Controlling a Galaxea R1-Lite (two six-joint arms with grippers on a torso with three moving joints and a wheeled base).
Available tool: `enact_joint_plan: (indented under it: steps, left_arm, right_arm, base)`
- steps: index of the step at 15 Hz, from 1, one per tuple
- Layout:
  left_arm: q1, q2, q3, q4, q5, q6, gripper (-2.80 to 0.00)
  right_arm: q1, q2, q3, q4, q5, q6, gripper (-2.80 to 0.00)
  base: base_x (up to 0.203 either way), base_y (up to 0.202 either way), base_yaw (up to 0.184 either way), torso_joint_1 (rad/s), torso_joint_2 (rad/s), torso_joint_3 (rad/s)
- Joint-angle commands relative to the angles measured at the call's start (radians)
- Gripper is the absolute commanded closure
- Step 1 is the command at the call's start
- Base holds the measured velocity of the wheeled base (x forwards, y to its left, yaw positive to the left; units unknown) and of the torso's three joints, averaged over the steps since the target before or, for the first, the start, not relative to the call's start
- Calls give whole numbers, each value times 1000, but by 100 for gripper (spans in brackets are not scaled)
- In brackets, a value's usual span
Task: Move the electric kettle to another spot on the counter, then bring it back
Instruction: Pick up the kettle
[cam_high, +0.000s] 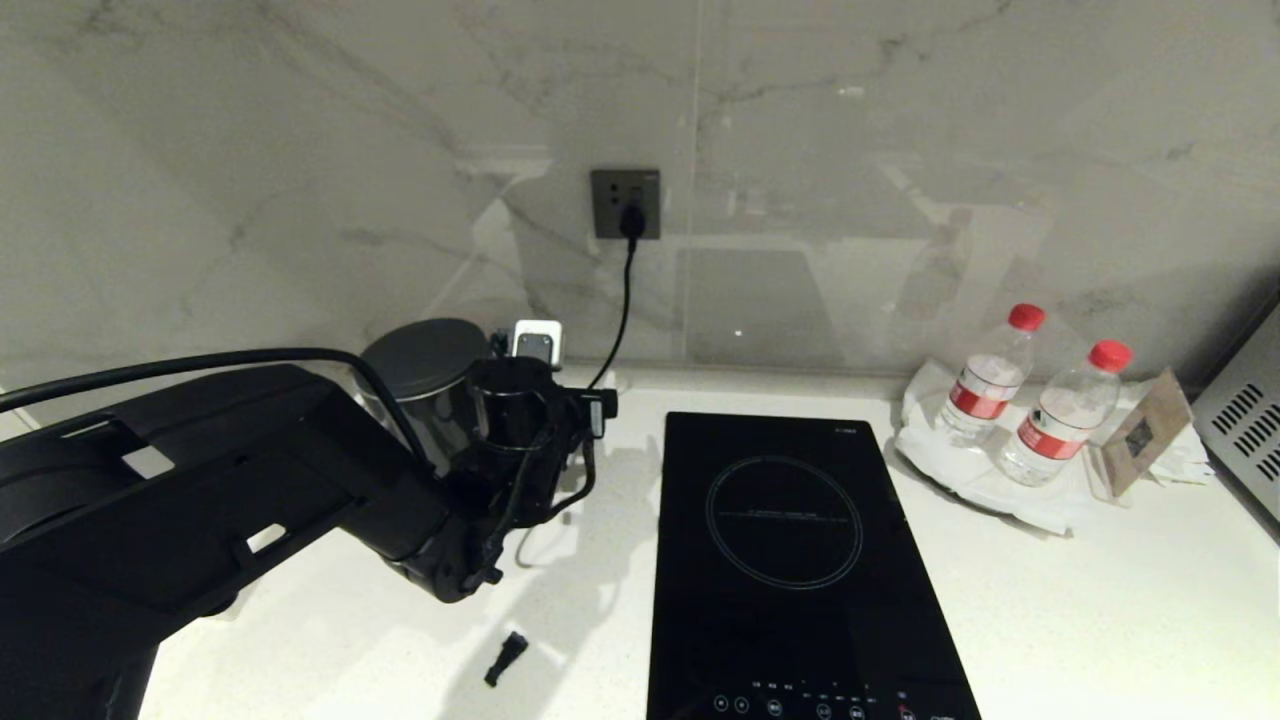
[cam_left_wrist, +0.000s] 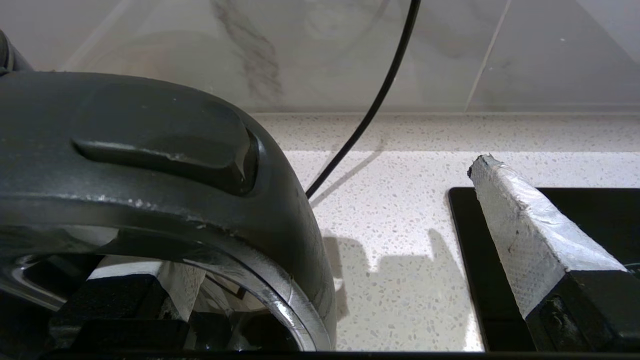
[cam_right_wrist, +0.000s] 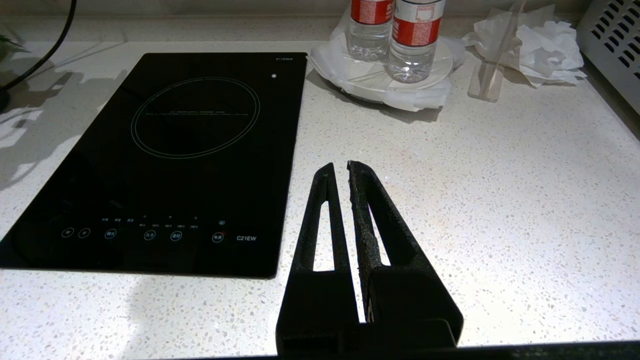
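Note:
The robot's left gripper is ready to close on the kettle's handle (cam_left_wrist: 282, 264): in the left wrist view one finger is inside the handle, and the other is beyond its outer side (cam_left_wrist: 321, 270).
The black electric kettle (cam_high: 425, 360) stands at the back left of the white speckled counter (cam_high: 1100, 600), close to the wall. My left arm reaches in from the left, and the left gripper (cam_high: 560, 420) sits at the kettle's right side. In the left wrist view the kettle's handle top (cam_left_wrist: 150, 150) fills one side. The left gripper (cam_left_wrist: 325, 220) is open wide: one grey padded finger (cam_left_wrist: 525, 240) stands well clear of the handle, the other shows partly behind it. Nothing is gripped. My right gripper (cam_right_wrist: 339, 167) hovers shut over bare counter beside the cooktop.
A black glass cooktop (cam_high: 790, 560) lies mid-counter. A black cord (cam_high: 622, 300) runs from the wall socket (cam_high: 625, 205) down behind the kettle. Two water bottles (cam_high: 990, 375) on a plate, a card stand (cam_high: 1140, 435) and a vented appliance (cam_high: 1245, 430) stand right. A small black piece (cam_high: 505, 660) lies in front.

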Motion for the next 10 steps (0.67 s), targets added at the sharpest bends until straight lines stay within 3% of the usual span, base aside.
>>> enact_joint_plan:
  steps: [1,10]
  left_arm:
    - [1,-2,8,-7,4,-1,-280]
    - [-1,-2,25,-12,6,-2,-280]
  right_arm:
    - [0,0,0,0,0,-1,0]
    - [0,1,0,0,0,-1,0]
  base:
    - [0,0,0,0,0,0]
    - [0,0,0,0,0,0]
